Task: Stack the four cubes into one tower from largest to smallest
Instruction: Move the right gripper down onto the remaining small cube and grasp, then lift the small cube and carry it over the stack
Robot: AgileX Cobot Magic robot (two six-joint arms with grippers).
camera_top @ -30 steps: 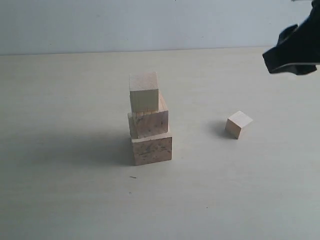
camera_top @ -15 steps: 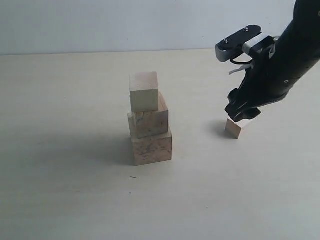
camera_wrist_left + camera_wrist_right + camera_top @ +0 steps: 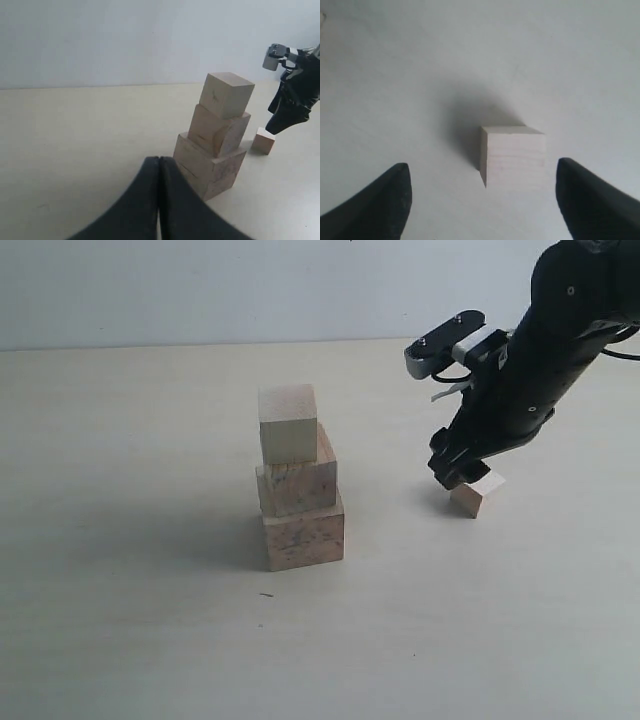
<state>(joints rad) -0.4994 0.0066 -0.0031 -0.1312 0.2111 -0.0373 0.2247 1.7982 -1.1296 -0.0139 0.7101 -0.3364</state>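
The robot's right gripper should next grab the smallest cube (image 3: 476, 493) by its opposite sides, and this is to finish the tower (image 3: 300, 485).
Three pale wooden cubes form a tower (image 3: 300, 485) at the table's middle: the mottled largest cube (image 3: 304, 536) at the bottom, a middle cube (image 3: 297, 483) on it, a smaller cube (image 3: 288, 424) on top. The same tower (image 3: 216, 132) shows in the left wrist view. The smallest cube (image 3: 476, 493) lies alone on the table to the right, also seen as a small cube (image 3: 512, 152) in the right wrist view. My right gripper (image 3: 458, 472) hangs just above it, open, its fingers (image 3: 395, 192) wide on either side and not touching. My left gripper (image 3: 159, 165) is shut and empty, short of the tower.
The pale table (image 3: 150, 620) runs back to a plain light wall (image 3: 200, 290). The right arm (image 3: 540, 350) reaches in from the upper right, with its wrist camera housing (image 3: 445, 345) on top.
The right arm has swung in from the upper right corner and come down over the smallest cube, its jaws spreading wider. The tower and the loose cube have not moved.
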